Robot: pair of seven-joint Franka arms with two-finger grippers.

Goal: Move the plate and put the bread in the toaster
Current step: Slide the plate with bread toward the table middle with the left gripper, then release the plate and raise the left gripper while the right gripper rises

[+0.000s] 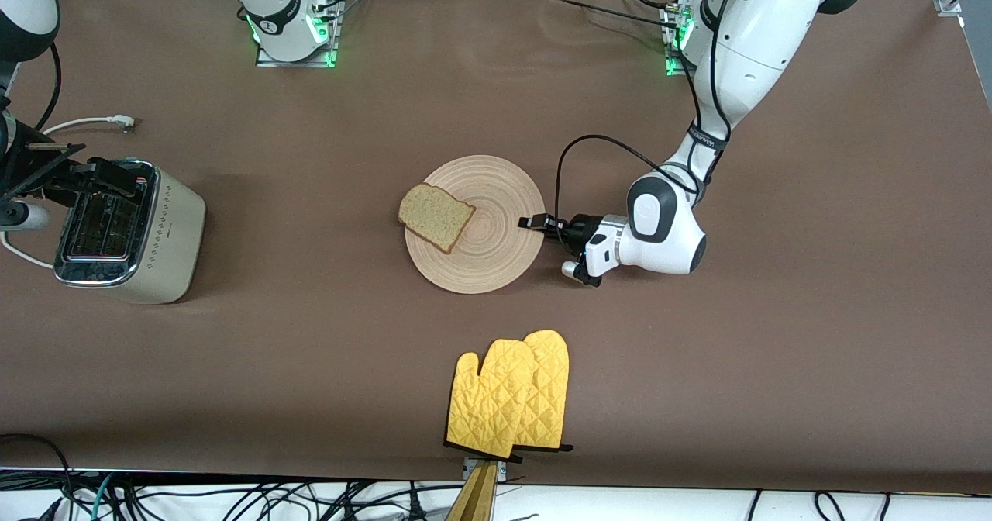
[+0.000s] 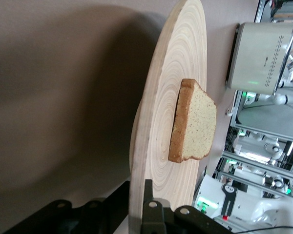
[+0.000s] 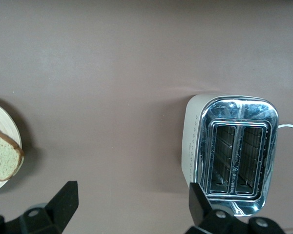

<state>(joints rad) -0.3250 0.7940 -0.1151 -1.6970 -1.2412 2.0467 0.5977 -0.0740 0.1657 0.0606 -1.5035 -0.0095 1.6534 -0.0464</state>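
The pale plate's lower rim (image 1: 476, 288) is low on the tabletop, beneath the bread (image 1: 435, 216), so the plate would stay there. My left gripper should open.
The round pale wooden plate (image 1: 496, 195) sits in the middle of the table. The bread (image 1: 435, 216) lies on it, overhanging the rim toward the right arm's end. My left gripper (image 1: 535, 222) is shut on the plate's rim at the left arm's end. In the left wrist view its fingers (image 2: 149, 197) pinch the plate (image 2: 171, 78) edge, with the bread (image 2: 195, 122) farther along it. The cream toaster (image 1: 128, 230) stands at the right arm's end. My right gripper (image 1: 93, 170) hangs open over the toaster's edge. In the right wrist view it (image 3: 132, 197) is empty beside the toaster (image 3: 234, 151).
A pair of yellow oven mitts (image 1: 511, 401) lies near the table's front edge, nearer the camera than the plate. The toaster's white cord (image 1: 85, 123) trails toward the robots' bases. A black cable (image 1: 589, 153) loops from the left arm beside the plate.
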